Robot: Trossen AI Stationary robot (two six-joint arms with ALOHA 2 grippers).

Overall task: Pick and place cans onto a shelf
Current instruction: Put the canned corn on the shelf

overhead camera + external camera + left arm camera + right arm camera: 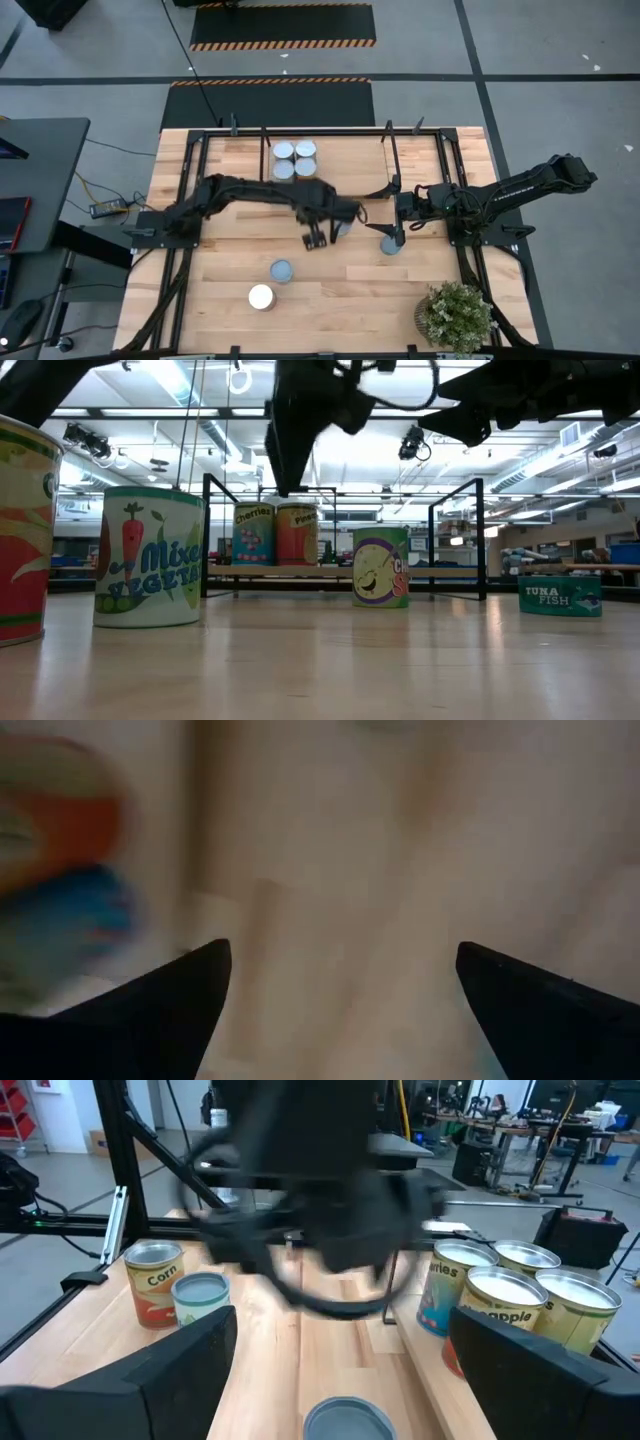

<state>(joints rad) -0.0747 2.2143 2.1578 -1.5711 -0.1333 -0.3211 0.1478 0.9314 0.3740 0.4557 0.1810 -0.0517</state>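
Note:
The white-topped can needs to go onto the shelf (350, 170). My left gripper should next grab the can by its round side (271, 301) to place it there.
My left gripper (318, 238) hangs open and empty over the table's middle; it also shows in the low view (290, 455) and in its wrist view (340, 955). A purple-and-green can (380, 567) stands just to its right, partly under the arm (343, 228). My right gripper (390, 235) is open above a flat tuna can (392, 246), whose bluish top (348, 1418) shows below and between the fingers (200, 1345). Several cans (295, 158) stand on the shelf (440, 571) at the far middle. Two cans (281, 270) (261, 296) stand upright nearer the near edge.
A potted plant (458, 315) stands at the near right corner. Black frame rods (388, 150) run around the shelf and along the table. In the right wrist view the left arm (320, 1190) stands close ahead, with a corn can (155, 1280) beyond it.

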